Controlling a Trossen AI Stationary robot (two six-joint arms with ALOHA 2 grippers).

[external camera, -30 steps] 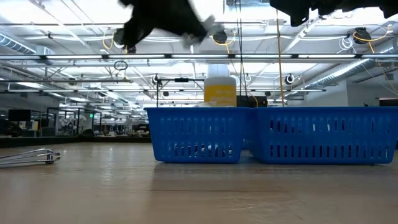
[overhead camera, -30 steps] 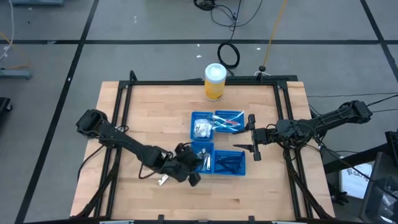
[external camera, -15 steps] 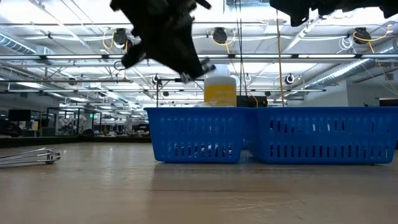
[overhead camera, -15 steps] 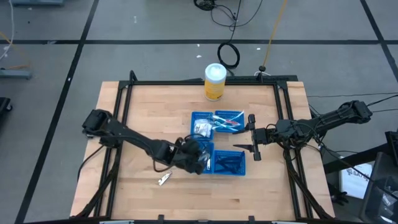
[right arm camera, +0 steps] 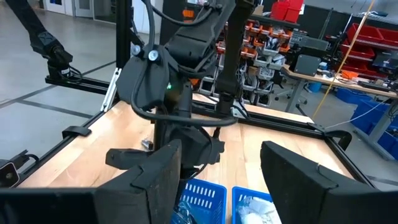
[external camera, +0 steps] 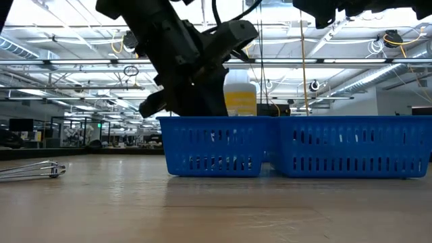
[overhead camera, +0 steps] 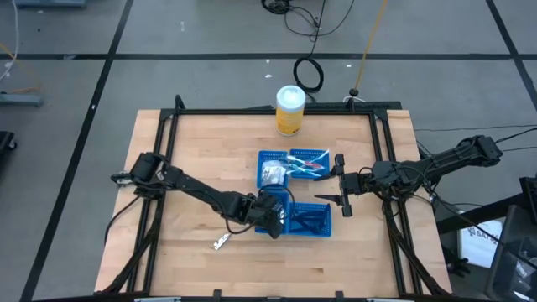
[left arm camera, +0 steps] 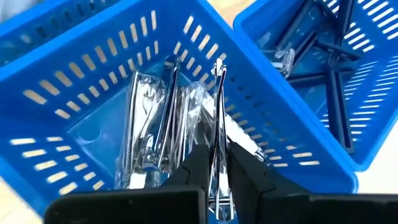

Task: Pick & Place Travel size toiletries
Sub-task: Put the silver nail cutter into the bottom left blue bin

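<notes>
My left gripper releases the silvery nail clipper (left arm camera: pixel 219 99) next, since it hangs inside the blue tray's rim above wrapped silvery pieces and would rest there.
My left gripper (overhead camera: pixel 273 216) hangs over the near-left blue mesh tray (overhead camera: pixel 278 202) and is shut on a thin silvery nail clipper (left arm camera: pixel 219 99). In the left wrist view that tray (left arm camera: pixel 74 93) holds more silvery pieces in clear wrap (left arm camera: pixel 149 130). The tray beside it (left arm camera: pixel 348 106) holds dark blue sticks (left arm camera: pixel 329 56). One silvery piece (overhead camera: pixel 221 242) lies flat on the wood near the table's near edge; the low view shows it at the left (external camera: pixel 34 169). My right gripper (overhead camera: pixel 341 180) waits open, right of the trays. My left gripper pinches the silvery nail clipper at its lower end (left arm camera: pixel 217 144) between its two fingers (left arm camera: pixel 198 163). The nail clipper runs on past the fingertips, along the fingers, lowered in among the tray's contents. The gripper comes slanting down from the table's left side (external camera: pixel 196 94).
Two more blue trays sit on the far side: one with white packets (overhead camera: pixel 270 173), one with toothbrushes (overhead camera: pixel 309 161). A tall yellow canister with a white lid (overhead camera: pixel 290 111) stands by the far edge. A black frame (overhead camera: pixel 252 111) rims the table. Bare wood lies left of the trays.
My left gripper has moved from the bare wood near the trays' near-left corner toward the table's right and down, until it hangs low over the near-left tray, carrying the silvery nail clipper. The silvery piece on the table has stayed put.
</notes>
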